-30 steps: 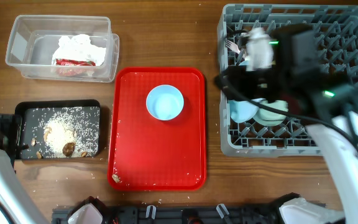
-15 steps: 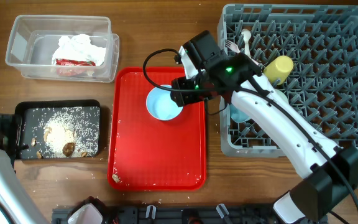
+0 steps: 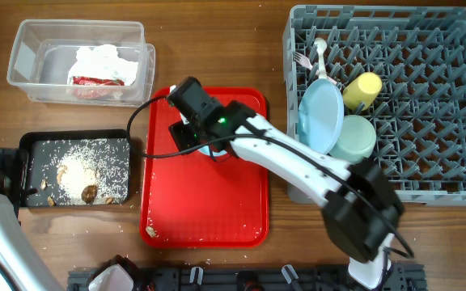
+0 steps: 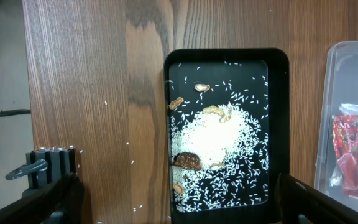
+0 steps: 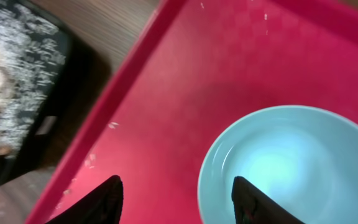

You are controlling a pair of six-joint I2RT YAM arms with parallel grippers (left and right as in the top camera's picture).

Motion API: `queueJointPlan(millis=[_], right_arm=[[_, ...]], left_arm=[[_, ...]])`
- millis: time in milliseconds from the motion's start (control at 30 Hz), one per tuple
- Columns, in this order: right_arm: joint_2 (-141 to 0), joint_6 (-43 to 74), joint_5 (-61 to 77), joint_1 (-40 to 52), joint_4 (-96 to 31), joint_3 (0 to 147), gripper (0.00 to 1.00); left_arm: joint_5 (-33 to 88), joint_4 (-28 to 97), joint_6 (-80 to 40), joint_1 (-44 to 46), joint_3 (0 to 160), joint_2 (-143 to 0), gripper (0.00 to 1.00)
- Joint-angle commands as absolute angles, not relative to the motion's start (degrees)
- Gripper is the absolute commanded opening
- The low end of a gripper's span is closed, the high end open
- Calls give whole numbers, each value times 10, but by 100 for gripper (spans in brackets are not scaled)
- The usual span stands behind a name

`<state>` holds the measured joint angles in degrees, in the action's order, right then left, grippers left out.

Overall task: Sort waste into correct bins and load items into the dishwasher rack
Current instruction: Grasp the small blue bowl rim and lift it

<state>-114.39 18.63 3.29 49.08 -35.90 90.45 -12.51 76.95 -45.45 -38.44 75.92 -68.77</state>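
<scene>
The robot's right gripper will next grab the small light blue bowl by its near rim (image 3: 201,149), so that the bowl's base stays free to load into the dishwasher rack (image 3: 427,174).
My right gripper (image 5: 178,193) hangs open low over the red tray (image 5: 185,74). It straddles the left rim of the small light blue bowl (image 5: 291,162), one finger over the bowl's inside and one over the tray. From overhead the right gripper (image 3: 186,133) hides most of that bowl. The dishwasher rack (image 3: 427,174) holds the light blue plate (image 3: 320,117), mint bowl (image 3: 353,137), yellow cup (image 3: 362,90) and white fork and spoon (image 3: 314,55). The clear tub (image 3: 31,61) holds the napkin (image 3: 103,61) and red wrapper (image 3: 94,83). My left gripper (image 4: 179,208) is open wide by the black tray (image 4: 278,124) of rice crumbs (image 4: 219,140).
Crumbs lie in the near left corner of the red tray (image 3: 150,232). Loose rice grains dot the wood beside the black tray (image 4: 104,102). The right arm's link and cable stretch from the front right across the tray's right side (image 3: 298,162).
My right arm swung left from the rack to the red tray, leaving the yellow cup in the rack. Its jaws have opened a little. The left arm has not moved.
</scene>
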Motion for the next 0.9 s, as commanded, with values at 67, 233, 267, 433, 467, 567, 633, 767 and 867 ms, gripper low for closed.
queueJointPlan(millis=[67,233,267,433,467,567,633,767,867], right_arm=[[-1195,182,9,498,-348,907,57],[-1229,202,-67,533,-356,907,51],[-1232,212,-81,538,-357,907,49],[-1245,230,-101,542,-360,907,36],[-1245,231,-104,542,-361,907,32],[-1245,245,-102,542,-367,910,18],[-1242,246,-97,542,-384,927,9],[-1213,261,-90,540,-418,966,4],[-1154,270,-90,527,-438,987,4]], left_arm=[[-124,770,-450,-388,761,-685,100],[-124,770,-450,-388,761,-685,100],[-124,770,-450,-388,761,-685,100],[-124,770,-450,-388,761,-685,100],[-124,770,-450,-388,761,-685,100],[-124,770,-450,-388,761,-685,100],[-124,770,-450,-388,761,-685,100],[-124,770,-450,-388,761,-685,100],[-124,770,-450,-388,761,-685,100]])
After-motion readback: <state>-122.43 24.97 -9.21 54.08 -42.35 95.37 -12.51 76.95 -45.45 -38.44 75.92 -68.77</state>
